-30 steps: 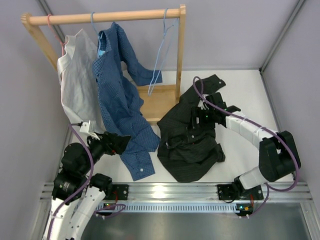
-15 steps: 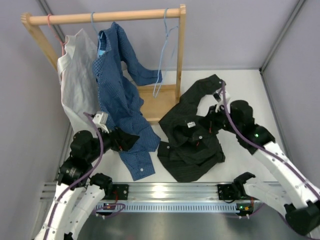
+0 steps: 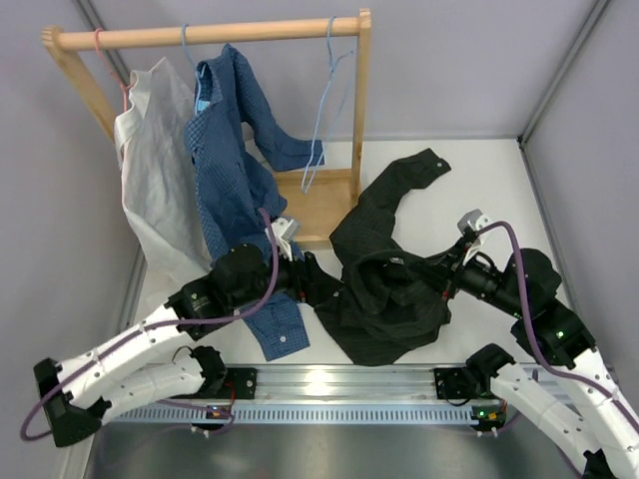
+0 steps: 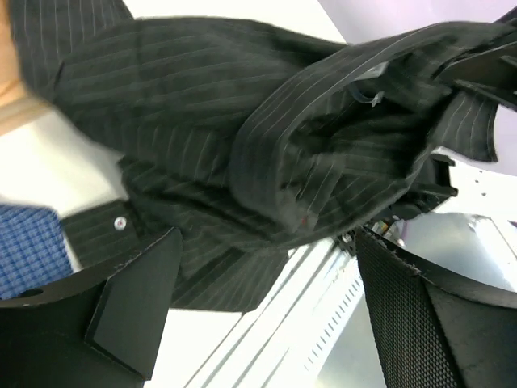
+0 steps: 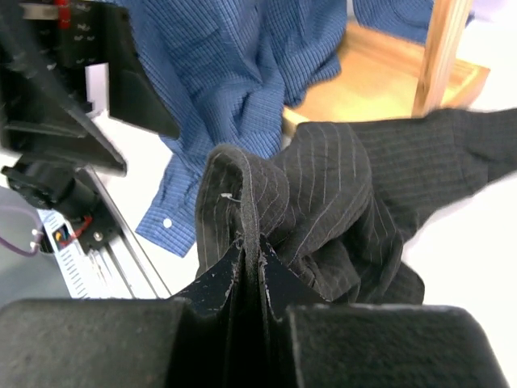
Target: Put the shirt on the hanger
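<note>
My left gripper grips the shirt's collar edge opposite my right gripper's fold next, to keep the neck open for the hanger.
The black pinstriped shirt lies bunched on the white table in front of the rack, one sleeve stretched toward the back right. My right gripper is shut on a fold of its collar edge, lifting it a little. My left gripper is open and empty, just left of the shirt; the shirt fills the left wrist view beyond the spread fingers. The thin light-blue hanger hangs empty on the wooden rod at the right end of the rack.
A wooden rack stands at the back left with a wooden base. A white-grey shirt and a blue checked shirt hang on it, the blue one trailing onto the table. A metal rail runs along the near edge.
My left arm has swung right, bringing its open gripper beside the black shirt. My right arm has drawn back toward the near right, pulling the gripped collar with it and bunching the shirt.
</note>
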